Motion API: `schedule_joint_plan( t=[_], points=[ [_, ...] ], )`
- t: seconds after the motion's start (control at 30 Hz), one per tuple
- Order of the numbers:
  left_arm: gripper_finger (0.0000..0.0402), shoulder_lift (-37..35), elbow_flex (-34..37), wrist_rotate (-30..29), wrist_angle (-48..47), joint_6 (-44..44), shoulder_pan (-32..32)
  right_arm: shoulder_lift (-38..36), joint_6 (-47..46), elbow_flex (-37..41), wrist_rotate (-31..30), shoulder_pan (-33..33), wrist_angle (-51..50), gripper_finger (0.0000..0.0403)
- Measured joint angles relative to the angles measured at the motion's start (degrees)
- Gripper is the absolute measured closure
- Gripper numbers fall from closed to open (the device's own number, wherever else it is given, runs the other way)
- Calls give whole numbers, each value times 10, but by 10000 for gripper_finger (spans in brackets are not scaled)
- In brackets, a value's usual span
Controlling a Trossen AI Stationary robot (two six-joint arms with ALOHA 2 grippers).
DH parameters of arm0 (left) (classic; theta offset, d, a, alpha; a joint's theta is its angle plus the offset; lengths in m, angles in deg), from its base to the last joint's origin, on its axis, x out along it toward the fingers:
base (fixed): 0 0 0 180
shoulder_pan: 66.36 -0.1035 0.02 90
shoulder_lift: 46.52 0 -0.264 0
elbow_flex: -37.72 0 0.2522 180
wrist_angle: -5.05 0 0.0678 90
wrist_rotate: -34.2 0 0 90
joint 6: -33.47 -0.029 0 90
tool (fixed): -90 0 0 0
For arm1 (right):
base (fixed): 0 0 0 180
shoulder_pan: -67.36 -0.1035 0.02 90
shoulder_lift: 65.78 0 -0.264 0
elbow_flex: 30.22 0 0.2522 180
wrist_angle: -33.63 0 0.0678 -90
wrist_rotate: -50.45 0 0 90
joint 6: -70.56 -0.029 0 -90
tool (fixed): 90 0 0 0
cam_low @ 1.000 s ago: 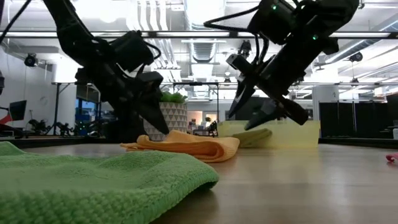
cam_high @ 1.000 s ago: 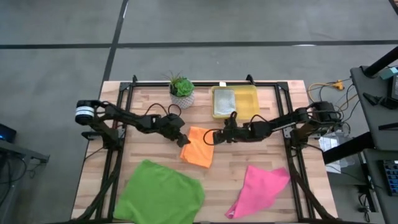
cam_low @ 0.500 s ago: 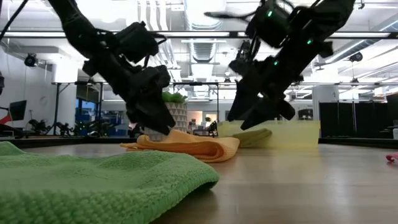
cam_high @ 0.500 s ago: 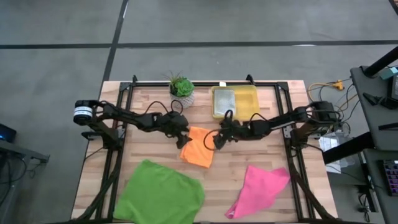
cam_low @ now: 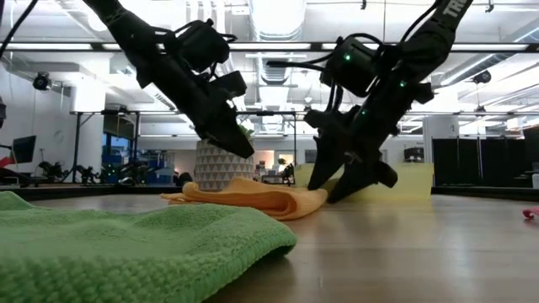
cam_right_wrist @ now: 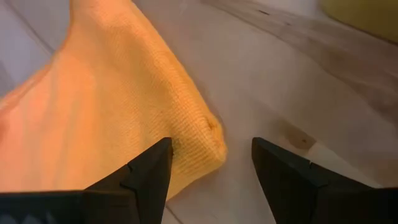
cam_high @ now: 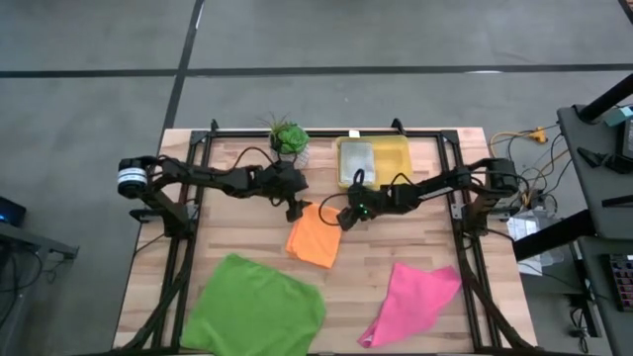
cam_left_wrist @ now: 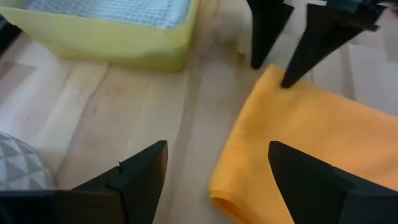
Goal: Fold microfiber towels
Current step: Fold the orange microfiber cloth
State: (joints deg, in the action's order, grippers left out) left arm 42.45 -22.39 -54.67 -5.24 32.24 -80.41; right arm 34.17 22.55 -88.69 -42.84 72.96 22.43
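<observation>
My right gripper grabs the orange towel (cam_high: 315, 237) by its thick folded corner (cam_high: 336, 210) next, where the towel's edge puffs up while the towel lies flat and slack.
The orange towel (cam_high: 315, 237) lies folded on the table's middle, with its folded edge (cam_left_wrist: 227, 186) toward the left arm. My left gripper (cam_high: 297, 209) is open and hangs clear above the towel's far left part (cam_low: 240, 150). My right gripper (cam_high: 344, 220) is open and tipped down at the towel's far right corner (cam_right_wrist: 208, 127), with one finger on each side of it. The green towel (cam_high: 252, 309) and the pink towel (cam_high: 410, 302) lie spread near the front edge. The light grey towel (cam_high: 356, 158) lies in the yellow bin (cam_high: 398, 163). My right gripper comes slanting down from the table's right side, its two fingertips (cam_low: 338, 195) low at the table beside the orange towel's far right corner (cam_left_wrist: 273, 78). I cannot tell whether they touch the cloth. The towel lies flat on the table.
A potted plant (cam_high: 289, 140) stands at the far edge, just behind my left gripper. The yellow bin stands at the far edge behind my right arm. Bare wood lies between the orange towel and the two front towels.
My left gripper has risen off the orange towel's left edge and gone a little toward the far edge. My right gripper has tipped downward and dropped to the towel's far right corner. The towel has stayed in place.
</observation>
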Motion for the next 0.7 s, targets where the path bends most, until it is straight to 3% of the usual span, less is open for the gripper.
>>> schedule_joint_plan(
  t=[0.1, 0.3, 0.57, 0.7],
  points=[
    [135, 13, -1, 4, 1, -18, -10, 8, -8, -1, 8, 1, 7, 186],
    [135, 70, -11, 85, -7, -22, -27, 11, -9, -1, 21, 0, 26, 186],
    [137, 153, -65, 105, -49, -23, -28, 12, -22, -1, 34, 0, 24, 186],
    [169, 174, -88, 110, -89, -26, -29, 12, -27, -1, 52, 1, 22, 192]
  ],
)
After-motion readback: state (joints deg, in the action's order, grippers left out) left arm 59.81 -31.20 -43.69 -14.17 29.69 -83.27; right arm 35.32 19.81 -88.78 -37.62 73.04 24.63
